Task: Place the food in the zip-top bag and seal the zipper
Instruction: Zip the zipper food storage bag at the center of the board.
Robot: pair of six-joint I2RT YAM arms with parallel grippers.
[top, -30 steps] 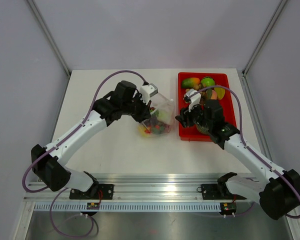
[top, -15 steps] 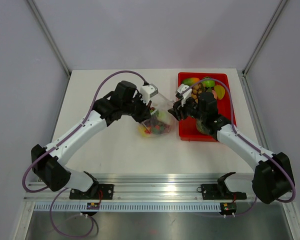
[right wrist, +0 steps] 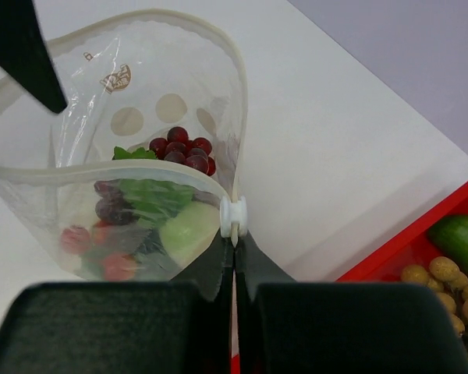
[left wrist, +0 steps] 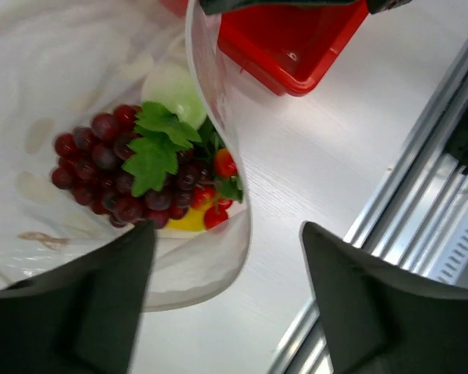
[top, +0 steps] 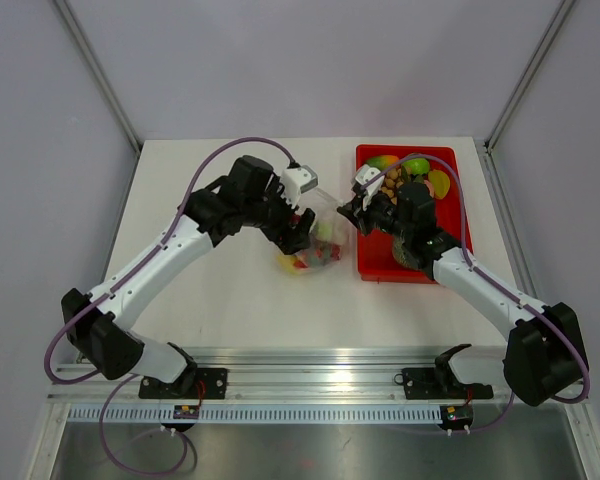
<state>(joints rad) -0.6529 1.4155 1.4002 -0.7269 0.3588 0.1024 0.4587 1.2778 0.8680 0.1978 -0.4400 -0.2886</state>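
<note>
The left gripper will next grip the white slider by its sides to seal the zipper, while the right gripper holds the bag's edge.
The zip-top bag (top: pixel 321 240) lies between the arms with its mouth spread wide. Food sits inside it: a purple grape bunch (left wrist: pixel 101 167) with green leaves, a pale green piece (right wrist: pixel 189 230), and red and yellow bits (left wrist: pixel 207 216). My right gripper (right wrist: pixel 235 238) is shut on the bag's edge just below the white slider (right wrist: pixel 234 218) of the zipper (right wrist: pixel 242 101). My left gripper (left wrist: pixel 226 304) is open, one finger over the bag's lower part and the other over bare table. It holds nothing.
The red tray (top: pixel 375 262) stands right of the bag, under my right arm (top: pixel 450 265), with more toy food (top: pixel 400 165) at its far end, including a mango (right wrist: pixel 460 238). The aluminium rail (top: pixel 320 365) runs along the near edge.
My left gripper has opened and let go of the bag. My right gripper moved left from over the tray to the bag and shut on its edge at the slider.
</note>
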